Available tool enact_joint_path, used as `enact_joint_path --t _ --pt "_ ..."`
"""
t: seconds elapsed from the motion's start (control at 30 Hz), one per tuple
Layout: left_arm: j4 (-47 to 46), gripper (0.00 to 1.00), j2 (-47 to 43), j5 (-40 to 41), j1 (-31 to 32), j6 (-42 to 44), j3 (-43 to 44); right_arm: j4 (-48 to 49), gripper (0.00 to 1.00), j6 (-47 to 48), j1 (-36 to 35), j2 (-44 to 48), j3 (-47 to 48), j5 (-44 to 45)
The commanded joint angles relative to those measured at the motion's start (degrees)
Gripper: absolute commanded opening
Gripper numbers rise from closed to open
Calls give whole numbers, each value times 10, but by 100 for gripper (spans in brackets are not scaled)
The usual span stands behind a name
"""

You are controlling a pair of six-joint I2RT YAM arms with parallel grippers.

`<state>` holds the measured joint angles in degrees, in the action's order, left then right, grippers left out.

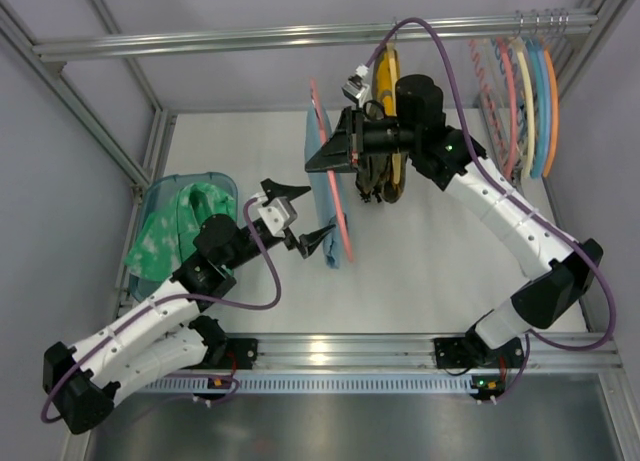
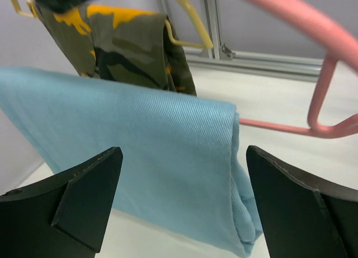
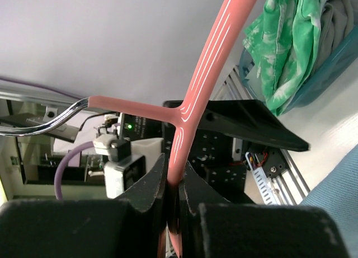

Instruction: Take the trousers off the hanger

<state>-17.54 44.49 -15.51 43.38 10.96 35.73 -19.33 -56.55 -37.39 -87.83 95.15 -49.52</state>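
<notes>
My left gripper should pull the trousers off the hanger, so next it needs to take hold of them near their side edge, just below the fold.
The light blue trousers hang folded over the bar of the salmon-pink hanger, held up in the middle of the table. My right gripper is shut on the hanger; in the right wrist view its jaws pinch the pink stem just below the silver hook. My left gripper is open, with one finger on each side of the trousers' near side edge, just below the bar. In the left wrist view the cloth fills the gap between the fingers, with the pink hanger above.
A yellow hanger with the yellow-and-dark patterned garment hangs just behind the right gripper. A blue bin with green-and-white cloth stands at the left. Several bare hangers hang on the rail at the far right.
</notes>
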Motion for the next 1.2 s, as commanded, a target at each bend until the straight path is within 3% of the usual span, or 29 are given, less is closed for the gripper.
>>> enact_joint_path --t 0.0,0.23,0.5,0.6,0.73,0.87,1.17 --pt "-57 98 18 8 0 0 -7 103 0 18 -7 18 64 3" --pt "-96 96 52 20 0 26 -18 95 0 23 -17 6 87 5" --pt "-117 70 71 32 0 27 -16 107 0 17 -17 4 79 -8" --pt "-117 54 63 30 0 31 -15 104 0 25 -17 7 71 -7" --pt "-111 11 40 33 0 33 -17 96 0 41 -15 9 64 -6" --pt "-85 0 24 42 0 38 -8 89 0 55 -8 11 63 -9" --pt "-64 0 9 149 0 -16 74 68 0 108 7 38 -22 -9"
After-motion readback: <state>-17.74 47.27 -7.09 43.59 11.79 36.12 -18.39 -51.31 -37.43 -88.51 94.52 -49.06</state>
